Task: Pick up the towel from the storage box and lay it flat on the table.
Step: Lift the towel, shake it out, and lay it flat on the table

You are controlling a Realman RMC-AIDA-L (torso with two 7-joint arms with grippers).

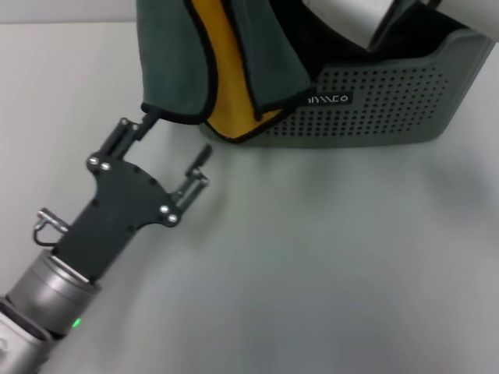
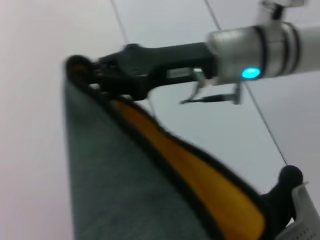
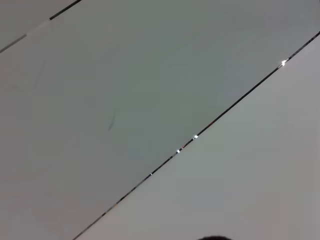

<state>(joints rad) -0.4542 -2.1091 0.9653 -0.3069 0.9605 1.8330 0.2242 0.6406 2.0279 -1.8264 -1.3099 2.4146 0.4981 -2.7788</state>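
The towel's lower hem (image 1: pixel 178 119) lies beyond both open fingers, so my left gripper moves toward the towel's lower corner first, then closes on the towel.
The towel (image 1: pixel 175 54) hangs in the air in front of the storage box (image 1: pixel 374 101), grey-teal face outward, with a yellow fold (image 1: pixel 226 86) showing. My left gripper (image 1: pixel 175 139) is open just above the table (image 1: pixel 312 257); one fingertip (image 1: pixel 145 121) is at the towel's lower corner. In the left wrist view, my right gripper (image 2: pixel 82 67) is shut on the towel's (image 2: pixel 115 175) upper corner and holds it up. In the head view only the right arm's white link (image 1: pixel 351 15) shows, above the box.
The sage box with its black label (image 1: pixel 327 99) stands at the back right of the white table; a corner of it shows in the left wrist view (image 2: pixel 306 220). The right wrist view shows only pale panels with dark seams (image 3: pixel 190 140).
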